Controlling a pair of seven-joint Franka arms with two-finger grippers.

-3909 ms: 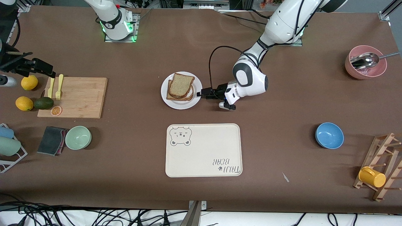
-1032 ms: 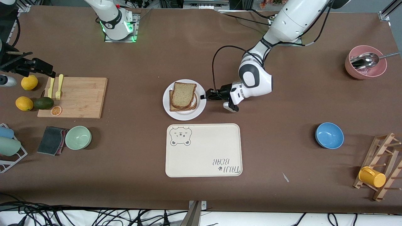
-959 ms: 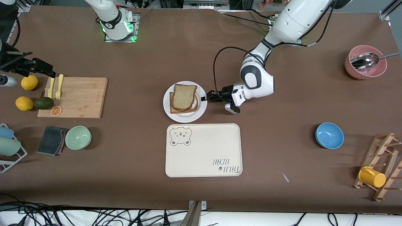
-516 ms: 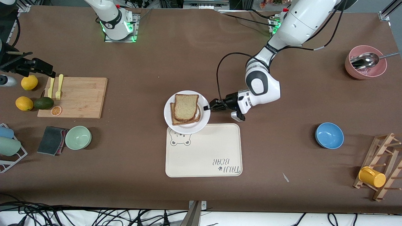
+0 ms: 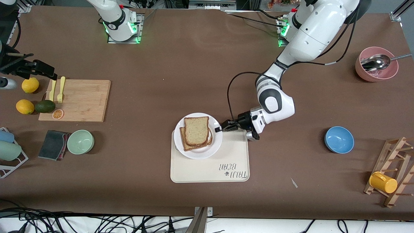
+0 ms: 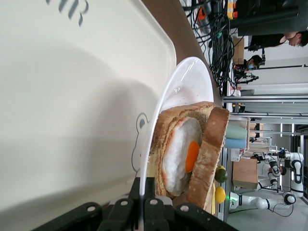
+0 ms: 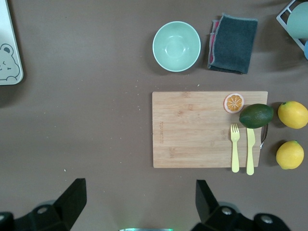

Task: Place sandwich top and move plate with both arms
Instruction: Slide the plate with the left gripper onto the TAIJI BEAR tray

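The white plate has its rim [image 5: 198, 114] sticking over the tray's edge nearest my base, so it's too early to let go. My left gripper needs to hold the plate and move it about 6 cm outward, over the cream tray, and about 4 cm down first.
The white plate [image 5: 212, 147] carries the sandwich, with the plain brown top slice [image 5: 196, 130] lying on the egg slice. The plate is over the bear-drawing corner of the cream tray [image 5: 226, 155]. My left gripper [image 5: 220, 129] is shut on the plate's rim on the side toward the left arm's end. In the left wrist view the fingers [image 6: 156, 197] pinch the thin rim [image 6: 179, 91], and the top slice [image 6: 210, 144] leans over the egg [image 6: 185, 154]. My right gripper [image 7: 139, 188] is open and empty, waiting high over bare table beside the cutting board.
A wooden board [image 5: 77, 100] with fork and knife, lemons and an avocado lie toward the right arm's end, with a green bowl [image 5: 80, 141] and a cloth nearer the camera. A blue bowl [image 5: 339, 139], a pink bowl with a ladle [image 5: 376, 66] and a mug rack stand toward the left arm's end.
My left gripper has carried the plate with the sandwich from the table's middle toward the front camera, to over the tray's bear corner. The right arm has not moved.
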